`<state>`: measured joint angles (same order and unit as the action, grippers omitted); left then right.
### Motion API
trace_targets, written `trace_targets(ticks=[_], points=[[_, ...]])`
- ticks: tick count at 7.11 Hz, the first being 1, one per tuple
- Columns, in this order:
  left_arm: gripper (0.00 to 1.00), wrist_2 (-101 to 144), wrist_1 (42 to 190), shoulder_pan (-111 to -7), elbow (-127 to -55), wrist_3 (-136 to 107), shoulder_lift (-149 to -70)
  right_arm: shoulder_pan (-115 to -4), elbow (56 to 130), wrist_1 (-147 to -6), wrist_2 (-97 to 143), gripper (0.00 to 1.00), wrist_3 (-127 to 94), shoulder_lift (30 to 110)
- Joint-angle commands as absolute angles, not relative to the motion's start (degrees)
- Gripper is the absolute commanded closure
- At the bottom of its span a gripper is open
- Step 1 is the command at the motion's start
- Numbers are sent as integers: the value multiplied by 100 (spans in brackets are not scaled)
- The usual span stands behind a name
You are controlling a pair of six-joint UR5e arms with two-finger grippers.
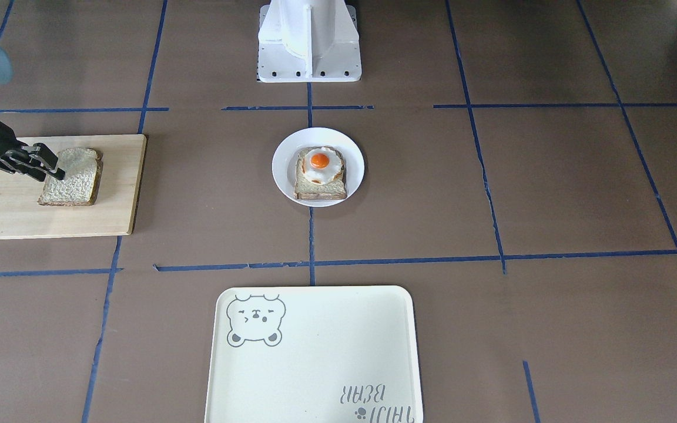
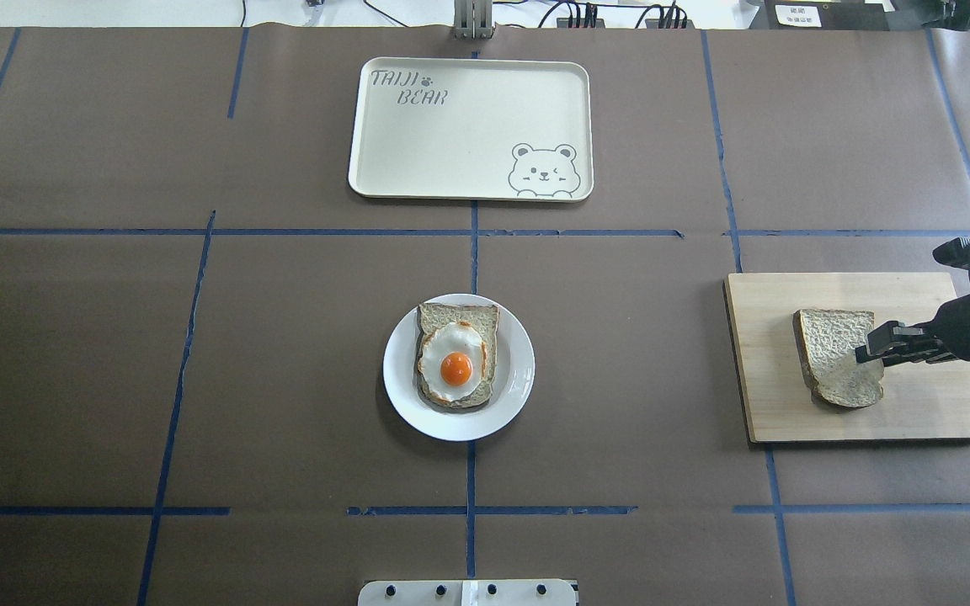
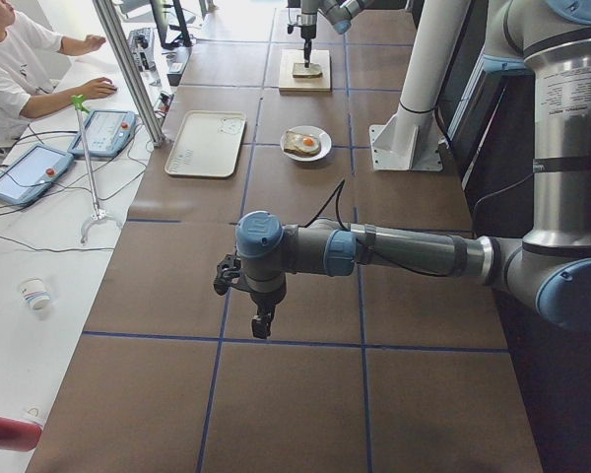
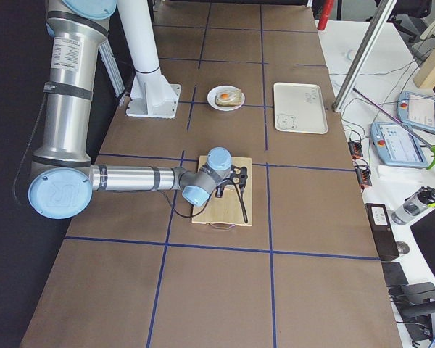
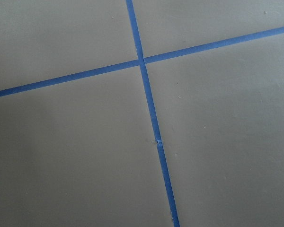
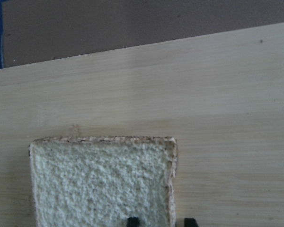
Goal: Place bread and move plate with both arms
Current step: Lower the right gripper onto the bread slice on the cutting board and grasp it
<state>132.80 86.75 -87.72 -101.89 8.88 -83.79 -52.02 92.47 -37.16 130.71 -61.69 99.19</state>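
The right gripper takes hold of the bread slice by its crust edge (image 6: 171, 198) next, to top the egg toast on the plate.
The bread (image 1: 74, 179) lies flat on a wooden board (image 1: 3, 205) at the table's end on my right side. My right gripper (image 1: 56, 173) reaches in low over the board. In the right wrist view its two fingertips (image 6: 132, 221) straddle the crust edge of the bread (image 6: 99, 184), one over the slice and one over bare wood, jaws apart. The white plate (image 1: 284, 167) sits mid-table and holds a toast slice with a fried egg (image 1: 319, 170). My left gripper (image 3: 263, 325) hangs over bare table far from all of these; I cannot tell if it is open.
A cream tray with a bear drawing (image 2: 468, 143) lies on the near side of the table, in front of the plate (image 2: 519, 370). The white fixed base (image 1: 309, 41) stands behind the plate. Blue tape lines cross the brown table.
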Motion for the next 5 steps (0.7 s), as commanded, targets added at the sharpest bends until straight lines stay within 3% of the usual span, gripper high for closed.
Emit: trace_targets(ticks=[1, 5], points=[[0, 13280, 8675, -8771, -10195, 888, -8376, -5212, 9246, -3718, 13069, 100, -6170, 9940], [0, 13289, 8675, -8771, -10195, 888, -8376, -5238, 9316, -3648, 13131, 100, -6109, 10063]])
